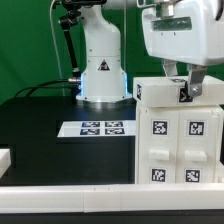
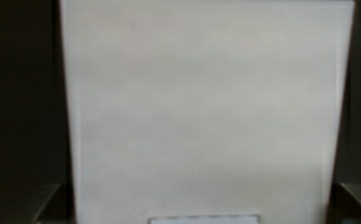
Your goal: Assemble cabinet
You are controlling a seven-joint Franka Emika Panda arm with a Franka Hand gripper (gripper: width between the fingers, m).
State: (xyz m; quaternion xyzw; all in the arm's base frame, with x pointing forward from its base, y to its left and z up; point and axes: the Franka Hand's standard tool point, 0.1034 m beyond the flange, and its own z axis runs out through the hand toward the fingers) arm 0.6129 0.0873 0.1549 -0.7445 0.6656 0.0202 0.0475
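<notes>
My gripper needs to let go now: the white top panel is lying across the cabinet's upper end (image 1: 160, 114) in the exterior view, so the panel would stay there.
The cabinet (image 1: 178, 140) is a big white box with black-and-white tags. It stands upright on the black table at the exterior view's right. A white top panel (image 1: 160, 92) with tags lies across its upper end. My gripper (image 1: 187, 88) comes down from above onto the right part of that panel. In the wrist view the panel (image 2: 203, 110) is a plain white surface filling the whole gap between my dark fingers (image 2: 44, 205). They press on its two sides, so the gripper is shut on it.
The marker board (image 1: 100, 128) lies flat on the black table in front of the arm's white base (image 1: 100, 72). A white part (image 1: 5, 158) shows at the exterior view's left edge. A white rail (image 1: 70, 195) runs along the table's front.
</notes>
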